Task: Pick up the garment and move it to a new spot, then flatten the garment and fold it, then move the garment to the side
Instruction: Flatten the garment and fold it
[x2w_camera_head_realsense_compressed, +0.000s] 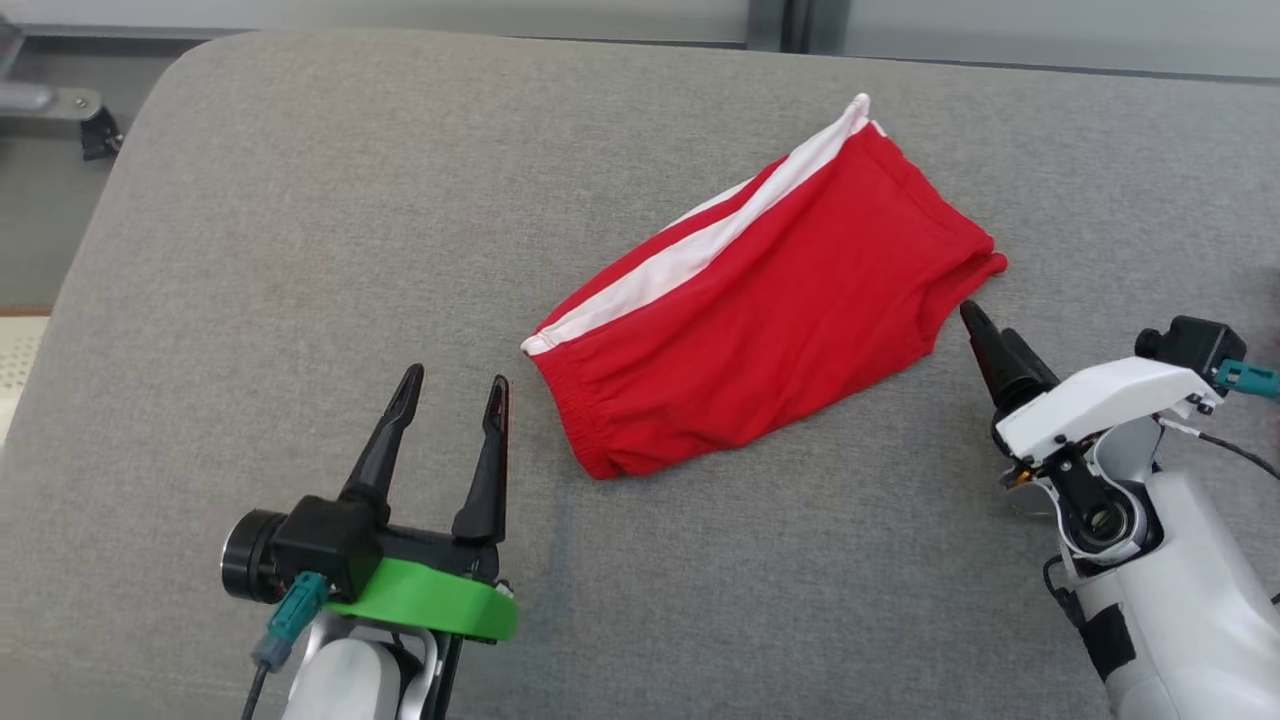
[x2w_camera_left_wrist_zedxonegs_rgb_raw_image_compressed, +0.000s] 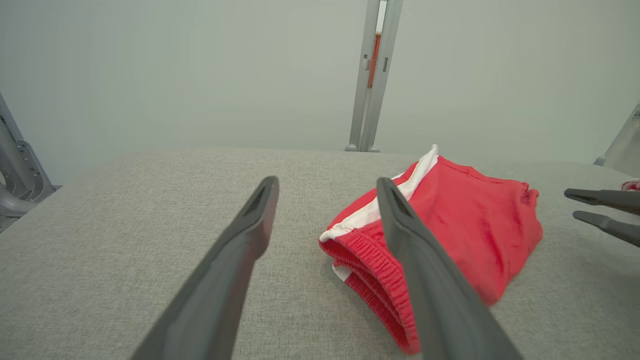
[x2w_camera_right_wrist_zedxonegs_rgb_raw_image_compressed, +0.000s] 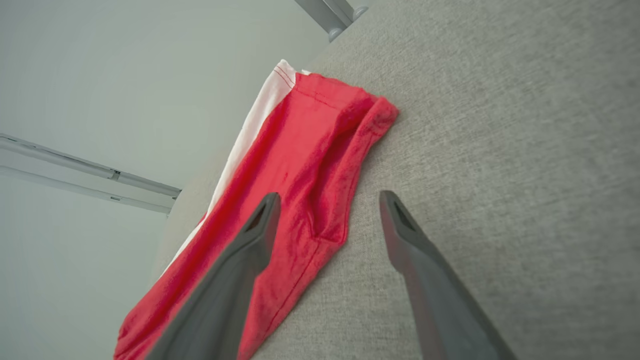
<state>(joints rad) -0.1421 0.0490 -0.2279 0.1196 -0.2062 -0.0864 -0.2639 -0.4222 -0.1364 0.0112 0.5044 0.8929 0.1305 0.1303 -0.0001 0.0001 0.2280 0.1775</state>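
Note:
Next, my right gripper grabs the red shorts (x2w_camera_head_realsense_compressed: 756, 324) by their hem corner (x2w_camera_head_realsense_compressed: 986, 259) opposite the white stripe, to fold the shorts into a neat bundle.
The garment (x2w_camera_head_realsense_compressed: 780, 300) is a pair of red shorts with a white side stripe, folded flat and lying slantwise on the grey padded table (x2w_camera_head_realsense_compressed: 300, 250). My left gripper (x2w_camera_head_realsense_compressed: 455, 380) stands open just left of the elastic waistband end, holding nothing. In the left wrist view the waistband (x2w_camera_left_wrist_zedxonegs_rgb_raw_image_compressed: 370, 260) lies behind the right finger of my left gripper (x2w_camera_left_wrist_zedxonegs_rgb_raw_image_compressed: 327, 185). My right gripper (x2w_camera_head_realsense_compressed: 975, 318) points at the garment's near right hem corner. In the right wrist view my right gripper (x2w_camera_right_wrist_zedxonegs_rgb_raw_image_compressed: 330, 197) is open, one finger over the red cloth (x2w_camera_right_wrist_zedxonegs_rgb_raw_image_compressed: 295, 165), the other over bare table.
The table's rounded far-left corner (x2w_camera_head_realsense_compressed: 190, 60) drops off to the floor, where a metal stand (x2w_camera_head_realsense_compressed: 60, 105) sits. A grey upright post (x2w_camera_left_wrist_zedxonegs_rgb_raw_image_compressed: 372, 75) rises behind the table's far edge. Bare grey fabric spreads left of the garment.

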